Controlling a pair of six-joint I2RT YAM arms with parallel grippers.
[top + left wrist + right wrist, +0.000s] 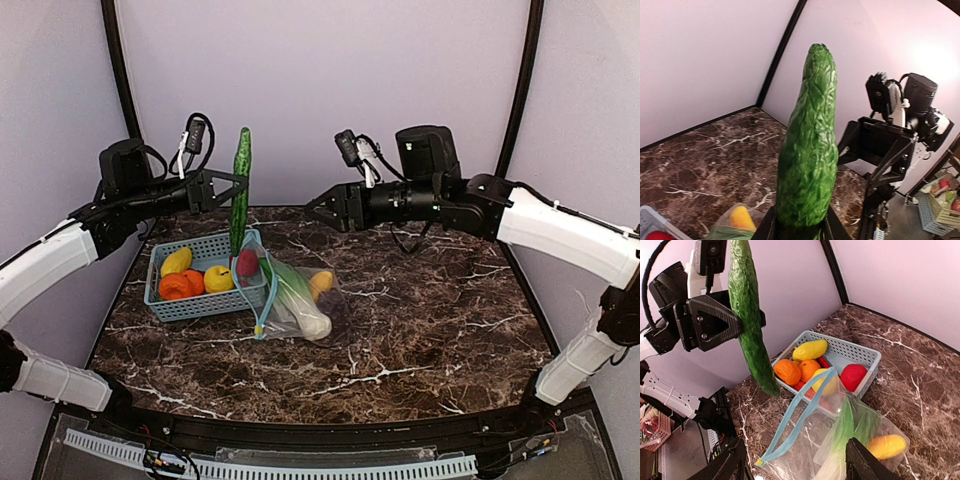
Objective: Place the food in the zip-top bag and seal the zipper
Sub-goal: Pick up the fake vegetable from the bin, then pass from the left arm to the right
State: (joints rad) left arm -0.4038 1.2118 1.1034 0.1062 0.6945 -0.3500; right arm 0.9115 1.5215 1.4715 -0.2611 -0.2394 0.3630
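Observation:
Next, my right gripper reaches the upright cucumber and grips it near its top end (243,149), leaving the lower length free to enter the zip-top bag (330,310).
My left gripper (228,190) is shut on the middle of a long green cucumber (240,185), holding it upright above the basket and the zip-top bag (330,310). In the left wrist view the cucumber (810,145) rises from between the fingers (767,227). The clear bag (805,455) lies on the table with its teal zipper (802,410) mouth gaping toward the basket. Inside it lie a cabbage (847,432) and a yellow-orange piece (886,446). My right gripper (312,210) hovers open above the bag, and nothing is between its fingers (867,465).
A teal lattice basket (200,305) stands left of the bag and holds yellow, orange and red toy pieces (182,285). Dark rails frame the marble table's back and sides. The two grippers face each other above the table, a short way apart.

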